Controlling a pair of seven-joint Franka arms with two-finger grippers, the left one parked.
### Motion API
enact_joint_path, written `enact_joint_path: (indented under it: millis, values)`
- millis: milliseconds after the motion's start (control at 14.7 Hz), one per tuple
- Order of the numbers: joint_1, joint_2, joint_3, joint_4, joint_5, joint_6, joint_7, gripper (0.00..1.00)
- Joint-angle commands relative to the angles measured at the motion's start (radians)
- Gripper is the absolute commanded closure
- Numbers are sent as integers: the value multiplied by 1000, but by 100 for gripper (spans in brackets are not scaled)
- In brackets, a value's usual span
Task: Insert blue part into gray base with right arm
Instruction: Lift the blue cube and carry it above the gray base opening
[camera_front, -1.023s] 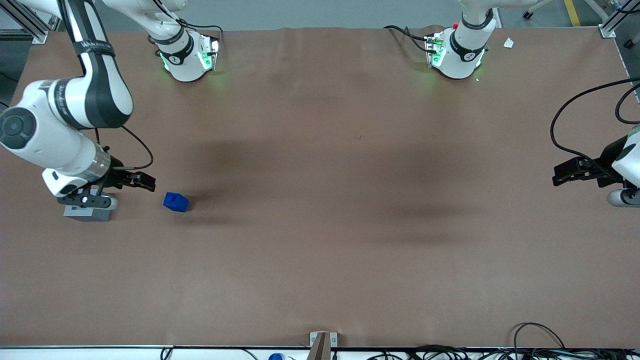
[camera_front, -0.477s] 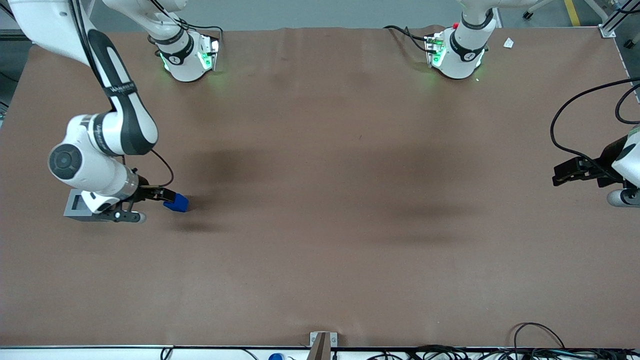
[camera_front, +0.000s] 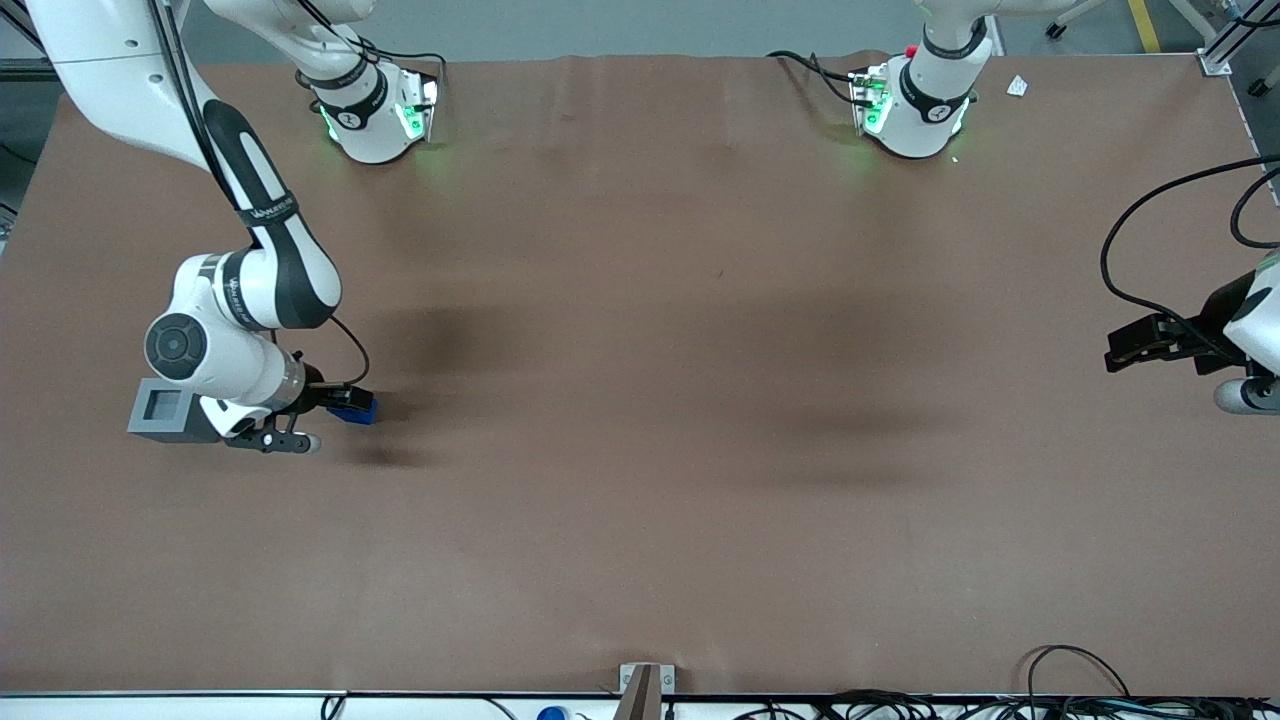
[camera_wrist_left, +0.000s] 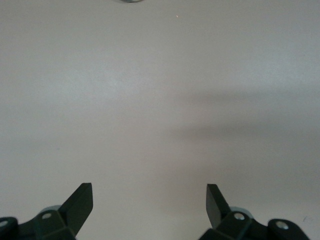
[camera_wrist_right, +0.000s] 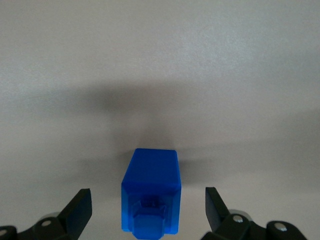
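The right gripper should next grab the blue part by its knob end (camera_wrist_right: 149, 220), so that it can insert the blue part into the gray base.
The blue part (camera_front: 362, 409) lies on the brown table, its knob end turned toward my wrist camera (camera_wrist_right: 150, 194). My right gripper (camera_front: 348, 400) hovers over it, and its fingers (camera_wrist_right: 80, 209) are open with the part between them, a clear gap on each side. The gray base (camera_front: 165, 410) stands beside the gripper toward the working arm's end of the table, its square recess facing up and fully in view.
The working arm's white base (camera_front: 372, 110) stands at the table's back edge, farther from the front camera. Brown table surface (camera_front: 640, 400) stretches toward the parked arm's end. Cables (camera_front: 1080, 690) lie at the front edge.
The right arm has lowered toward the blue part. The gripper now straddles the part and the base's recess is uncovered.
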Motion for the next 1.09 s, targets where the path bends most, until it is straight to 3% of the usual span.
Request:
enact_joint_path:
  millis: [0, 273, 477, 682, 1023]
  values:
    - [5, -12, 0, -9, 11, -21, 46, 0]
    - [6, -12, -2, -11, 9, -21, 46, 0]
    - [2, -10, 0, -11, 9, -15, 48, 19]
    - [1, -4, -2, -11, 9, -12, 48, 27]
    - [-2, -1, -2, -11, 9, -10, 51, 77]
